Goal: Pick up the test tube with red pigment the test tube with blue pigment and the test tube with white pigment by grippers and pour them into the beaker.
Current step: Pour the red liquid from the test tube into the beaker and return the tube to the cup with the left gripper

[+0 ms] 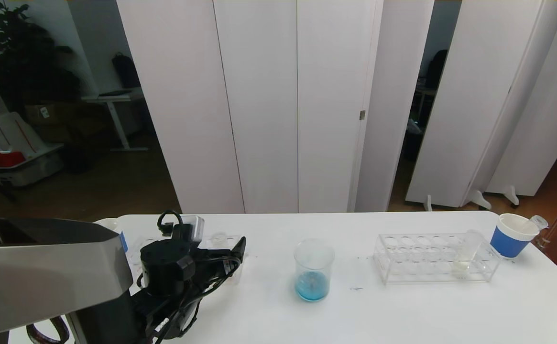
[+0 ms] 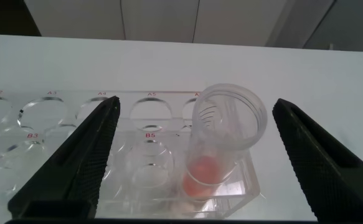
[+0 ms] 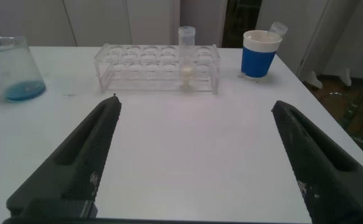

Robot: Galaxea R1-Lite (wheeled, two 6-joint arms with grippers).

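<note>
I should close my left gripper now. Its fingers are beside the tube's upper part (image 1: 219, 238) (image 2: 230, 121), so they would hold the test tube with red pigment.
My left gripper (image 2: 197, 106) is open, its jaws on either side of the test tube with red pigment (image 2: 221, 143) and apart from it. This clear tube stands slightly tilted in the end hole of a clear rack (image 2: 44, 124), orange-red liquid at its bottom. In the head view the left gripper (image 1: 225, 251) is at the table's left. The beaker (image 1: 312, 270) stands mid-table with blue liquid in it. The test tube with white pigment (image 1: 464, 258) stands in a second clear rack (image 1: 402, 260) on the right. My right gripper (image 3: 197, 104) hangs open over bare table, short of that rack (image 3: 137, 68). The test tube with blue pigment is out of view.
A blue paper cup (image 1: 511, 236) with a clear tube leaning in it stands at the table's far right corner, also the blue cup (image 3: 259, 56) in the right wrist view. Another blue cup (image 1: 115, 229) shows partly behind my left arm. White partition panels stand behind the table.
</note>
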